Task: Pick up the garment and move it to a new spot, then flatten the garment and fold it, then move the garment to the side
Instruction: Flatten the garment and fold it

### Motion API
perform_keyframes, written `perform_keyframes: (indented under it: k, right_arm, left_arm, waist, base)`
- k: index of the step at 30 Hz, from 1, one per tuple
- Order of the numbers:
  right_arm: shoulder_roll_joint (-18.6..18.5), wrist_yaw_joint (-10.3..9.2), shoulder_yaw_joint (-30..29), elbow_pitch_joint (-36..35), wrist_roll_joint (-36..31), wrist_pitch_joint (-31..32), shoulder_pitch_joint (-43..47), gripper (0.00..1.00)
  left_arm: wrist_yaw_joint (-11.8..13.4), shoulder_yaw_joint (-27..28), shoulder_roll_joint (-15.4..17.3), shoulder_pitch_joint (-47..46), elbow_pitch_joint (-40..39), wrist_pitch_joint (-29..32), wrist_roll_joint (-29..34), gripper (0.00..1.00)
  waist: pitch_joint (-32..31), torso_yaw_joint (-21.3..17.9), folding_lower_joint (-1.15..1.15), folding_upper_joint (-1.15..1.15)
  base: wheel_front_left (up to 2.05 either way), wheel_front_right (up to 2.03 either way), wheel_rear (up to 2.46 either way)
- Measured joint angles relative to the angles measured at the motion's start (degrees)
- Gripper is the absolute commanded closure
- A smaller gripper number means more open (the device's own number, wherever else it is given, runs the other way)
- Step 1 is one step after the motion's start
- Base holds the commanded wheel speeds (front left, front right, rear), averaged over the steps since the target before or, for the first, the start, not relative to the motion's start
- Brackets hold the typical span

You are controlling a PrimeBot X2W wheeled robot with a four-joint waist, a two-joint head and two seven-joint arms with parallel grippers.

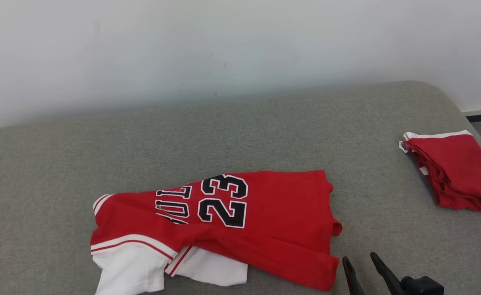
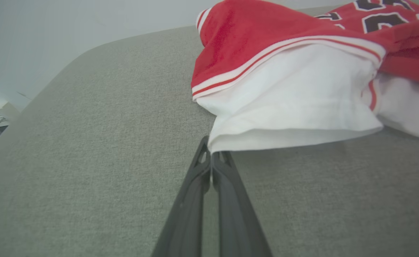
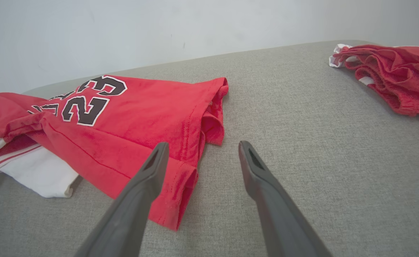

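The jersey has its red hem corner (image 1: 329,275) standing up in a fold, while the jersey's body (image 1: 283,211) lies slack. My right gripper should pinch the jersey by that corner next.
The garment (image 1: 273,217) is a red jersey with a black "23" and white sleeves, lying crumpled on the grey padded surface (image 1: 240,135). In the left wrist view my left gripper (image 2: 211,154) is shut on the lower corner of the white sleeve (image 2: 295,107), and a sliver of white cloth shows between the fingers. My right gripper (image 1: 361,262) is open just right of the jersey's lower hem. In the right wrist view the right gripper (image 3: 202,147) has its left finger (image 3: 148,178) over the red hem (image 3: 180,189), with nothing held.
A second red garment (image 1: 457,172) with white trim lies folded near the surface's right edge, also seen as a red garment (image 3: 391,78) in the right wrist view. A pale wall (image 1: 224,49) runs behind. Bare grey surface lies left and behind the jersey.
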Motion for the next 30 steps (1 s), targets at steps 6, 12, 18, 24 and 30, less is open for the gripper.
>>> perform_keyframes:
  k: [6,12,18,24,30]
  right_arm:
    - [-0.11,-0.01,-0.03,0.00,0.01,0.01,0.47,0.00]
    - [-0.20,-0.01,-0.09,-0.12,0.01,0.09,0.46,0.00]
    - [-0.15,-0.01,-0.04,-0.16,0.00,0.34,0.46,0.00]
    - [-0.22,0.00,-0.54,-0.26,0.00,0.43,0.47,0.00]
    - [-0.31,-0.01,-1.85,-0.59,-0.12,0.59,0.47,0.00]
  left_arm:
    - [-0.07,0.42,-0.11,4.34,-2.08,0.00,0.21,1.00]
    - [0.42,0.76,-0.64,6.63,-1.36,0.00,0.67,1.00]
    - [1.47,1.36,-1.08,6.98,-0.58,0.00,0.78,0.00]
    - [1.32,5.35,-1.14,7.17,-3.43,0.01,-1.26,0.00]
    - [-4.82,10.89,-1.56,6.28,-12.98,0.00,-4.92,0.00]
  waist:
    - [-0.12,1.30,0.00,0.00]
    - [-0.28,1.98,0.00,0.00]
    - [-0.38,2.11,0.00,0.00]
    - [-0.33,2.46,0.00,0.00]
    - [-0.42,3.71,0.00,0.00]
  base:
    - [0.00,0.00,0.00]
    - [0.00,0.00,0.00]
    - [0.00,0.00,0.00]
    - [0.00,0.00,0.00]
    - [0.00,0.00,0.00]
